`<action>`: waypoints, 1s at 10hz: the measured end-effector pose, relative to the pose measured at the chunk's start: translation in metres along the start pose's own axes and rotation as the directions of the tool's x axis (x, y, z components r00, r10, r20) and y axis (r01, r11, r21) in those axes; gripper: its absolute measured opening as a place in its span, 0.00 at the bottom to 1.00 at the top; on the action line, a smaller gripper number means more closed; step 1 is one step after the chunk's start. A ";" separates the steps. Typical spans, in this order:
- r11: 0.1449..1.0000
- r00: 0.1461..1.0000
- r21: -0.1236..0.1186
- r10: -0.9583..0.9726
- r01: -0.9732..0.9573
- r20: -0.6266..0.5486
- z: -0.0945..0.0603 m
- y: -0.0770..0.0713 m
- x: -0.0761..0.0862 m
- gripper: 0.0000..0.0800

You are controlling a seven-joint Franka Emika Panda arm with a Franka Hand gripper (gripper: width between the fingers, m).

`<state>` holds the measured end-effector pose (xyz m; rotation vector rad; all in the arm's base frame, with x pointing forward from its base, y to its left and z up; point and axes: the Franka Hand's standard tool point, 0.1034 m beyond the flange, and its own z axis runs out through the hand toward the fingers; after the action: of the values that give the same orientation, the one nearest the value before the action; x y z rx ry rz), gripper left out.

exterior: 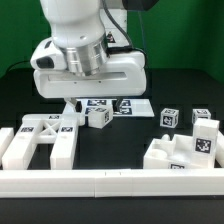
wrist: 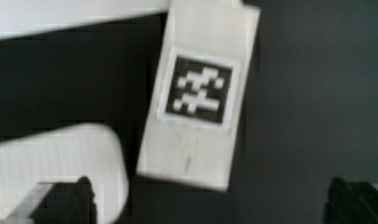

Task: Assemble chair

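My gripper grabs the long white piece by its tagged section [wrist: 198, 90] next, to build up the chair.
The chair lies in loose white tagged parts. A flat frame [exterior: 45, 140] lies at the exterior view's left. The blocky seat [exterior: 185, 150] is at the right. Small tagged blocks sit near the middle [exterior: 98, 115] and towards the right [exterior: 169, 117]. The arm's white hand [exterior: 88, 72] hangs low over the middle block, and its dark fingers show there. In the wrist view my gripper [wrist: 214, 205] is open and empty, with dark fingertips [wrist: 70, 200] at both sides. A long white piece with one tag [wrist: 200, 95] lies on the black table just beyond the jaws, untouched.
The marker board [exterior: 112, 103] lies behind the hand. A long low white border rail [exterior: 110, 183] runs along the front edge. A rounded white part [wrist: 53, 160] sits close by one fingertip in the wrist view. Another tagged block [exterior: 203, 116] stands at the far right.
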<state>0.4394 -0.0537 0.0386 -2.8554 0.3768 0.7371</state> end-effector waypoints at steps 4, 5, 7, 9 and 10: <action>0.999 0.973 0.013 0.029 -0.033 0.230 0.003 0.000 -0.001 0.81; 0.999 0.970 0.000 0.050 -0.052 0.239 0.009 0.000 0.004 0.81; 0.998 0.963 -0.005 0.066 -0.067 0.260 0.019 0.002 0.002 0.81; 0.997 0.959 -0.009 0.082 -0.083 0.272 0.026 0.004 0.001 0.81; 0.997 0.958 -0.011 0.080 -0.081 0.275 0.028 0.003 -0.001 0.81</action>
<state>0.4254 -0.0497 0.0145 -2.6962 0.4523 1.1321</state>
